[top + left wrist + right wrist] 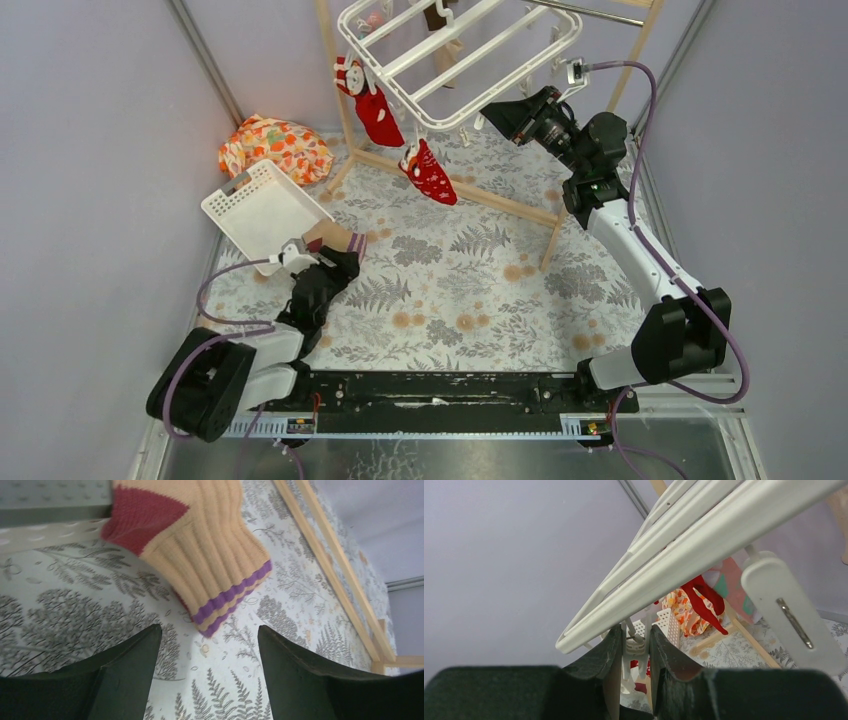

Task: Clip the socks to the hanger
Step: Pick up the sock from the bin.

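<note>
I will grab the tan sock with my left gripper by the near corner of its purple-striped cuff (358, 253) (210, 617). The rest of the cuff's edge will stay free to go into the clip.
The white grid hanger (460, 50) hangs from the wooden rack at the back. Two red festive socks (378, 112) (432, 175) hang from clips on its near-left edge. The tan sock with a maroon heel and purple cuff stripes (200, 545) lies on the table by the basket, also in the top view (335, 237). My left gripper (210, 635) is open and empty, just short of the sock's cuff. My right gripper (635, 635) is raised under the hanger's right corner and shut on a dangling white clip (634, 647); it also shows in the top view (490, 115).
A white slotted basket (262, 210) lies tilted at the left, with an orange floral cloth bundle (275, 148) behind it. The wooden rack's base bar (500, 195) crosses the fern-patterned table. Another white clip (791, 620) hangs to the right of my right gripper.
</note>
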Tool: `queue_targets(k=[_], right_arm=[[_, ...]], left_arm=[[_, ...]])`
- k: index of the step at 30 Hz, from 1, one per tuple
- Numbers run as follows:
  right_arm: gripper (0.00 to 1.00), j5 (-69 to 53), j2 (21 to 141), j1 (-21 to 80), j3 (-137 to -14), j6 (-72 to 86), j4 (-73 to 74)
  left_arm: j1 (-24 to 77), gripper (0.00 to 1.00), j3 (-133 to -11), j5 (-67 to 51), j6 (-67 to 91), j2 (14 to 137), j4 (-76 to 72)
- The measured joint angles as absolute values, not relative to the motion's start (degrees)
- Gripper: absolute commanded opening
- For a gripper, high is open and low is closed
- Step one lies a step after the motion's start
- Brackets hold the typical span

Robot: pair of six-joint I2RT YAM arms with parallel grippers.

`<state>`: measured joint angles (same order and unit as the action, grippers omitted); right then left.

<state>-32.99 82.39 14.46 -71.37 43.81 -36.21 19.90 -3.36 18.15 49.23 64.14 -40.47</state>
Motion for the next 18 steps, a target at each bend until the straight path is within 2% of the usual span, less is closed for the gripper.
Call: queue_targets(k=[6,18], right_arm=[[0.0,-33.6,82.5,14.5,-71.4,43.7,-35.9],[0.0,-33.7,82.5,14.5,-71.5,42.5,-34.3]], left_arm=[[19.9,0.78,-3.0,17.5,49.0,73.5,-54.5],[19.9,0.76,-5.6,16.1,48.5,90.2,-70.9]])
